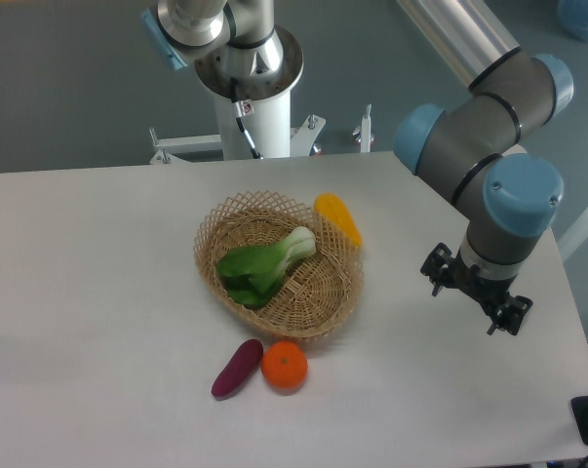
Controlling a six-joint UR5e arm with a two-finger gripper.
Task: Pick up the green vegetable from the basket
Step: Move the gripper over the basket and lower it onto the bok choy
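The robot's gripper will next take hold of the green vegetable by its pale stem base (298, 244) to pick it out of the basket (330, 297).
The green vegetable (264, 264), a bok choy with dark leaves and a pale stem base, lies inside the tan wicker basket (330, 297) at the table's middle. My gripper (475, 298) hangs well to the right of the basket, above the white tabletop, with its fingers spread and nothing between them.
A yellow-orange oblong vegetable (337, 218) rests against the basket's far right rim. In front of the basket lie a purple oblong vegetable (237, 368) and an orange fruit (285, 366). The robot's base column (254, 93) stands behind the table.
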